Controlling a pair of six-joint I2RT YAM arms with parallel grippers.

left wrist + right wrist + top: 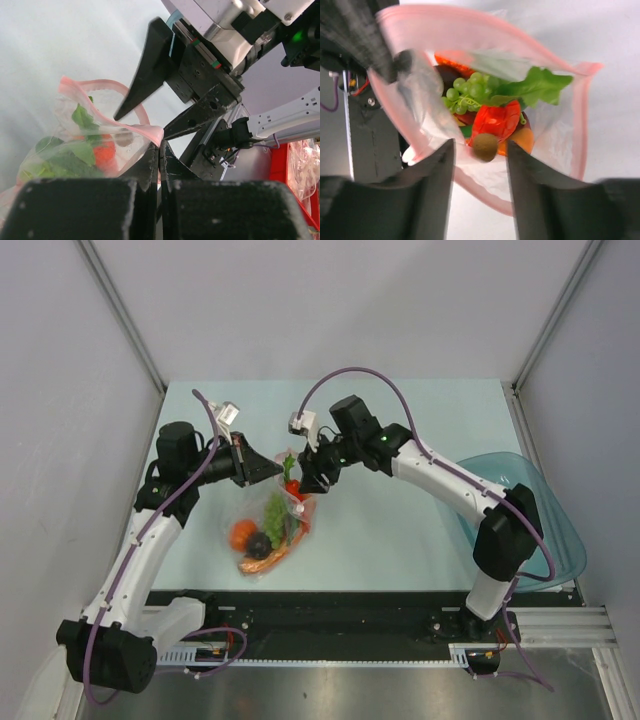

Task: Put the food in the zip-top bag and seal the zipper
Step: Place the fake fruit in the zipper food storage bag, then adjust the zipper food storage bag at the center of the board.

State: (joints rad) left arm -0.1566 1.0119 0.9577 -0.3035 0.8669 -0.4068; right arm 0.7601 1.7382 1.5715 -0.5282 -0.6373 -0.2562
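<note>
My right gripper is to pinch the zip-top bag's pink-red zipper strip next, at the edge of the bag's opening. My left gripper should keep hold of the other side of the opening, so that the bag is held between both grippers.
The clear zip-top bag lies mid-table with its mouth lifted toward the grippers. Inside it are the green grape bunch, a red piece, the orange-red round fruit, the dark ball and the carrot. My left gripper is shut on the pink-red zipper strip at the mouth's edge. My right gripper is open and empty just over the open mouth. A small brown ball shows between its fingers, untouched.
A teal translucent bowl sits at the table's right edge by the right arm's base. Grey walls enclose the table on three sides. The black rail runs along the near edge.
</note>
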